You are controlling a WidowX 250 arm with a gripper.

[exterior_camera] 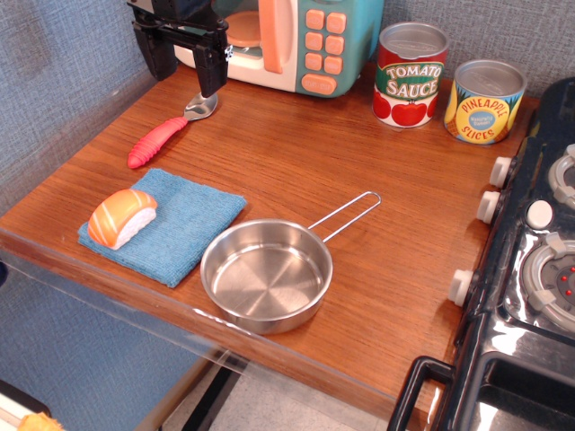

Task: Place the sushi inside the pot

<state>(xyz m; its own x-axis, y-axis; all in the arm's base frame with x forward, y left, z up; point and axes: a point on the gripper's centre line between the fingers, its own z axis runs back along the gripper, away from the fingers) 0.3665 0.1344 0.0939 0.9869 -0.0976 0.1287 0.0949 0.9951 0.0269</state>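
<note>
My gripper should next grab the sushi by the sides of its salmon-topped body point(123, 218), so that it can put the sushi inside the pot point(267, 276).
The sushi point(122, 217), an orange salmon nigiri with pale stripes on a white rice base, lies on the left end of a blue cloth point(175, 224) near the table's front left. The pot point(267, 276), a shallow shiny steel pan with a wire loop handle point(346, 215) pointing back right, stands empty just right of the cloth. My gripper point(184, 65) is black, hangs at the back left well above and behind the sushi, and its fingers stand apart and hold nothing.
A red-handled spoon point(166, 133) lies below the gripper. A toy microwave point(301, 40) stands at the back. A tomato sauce can point(410, 74) and a pineapple can point(483, 101) stand at the back right. A toy stove point(530, 269) fills the right side.
</note>
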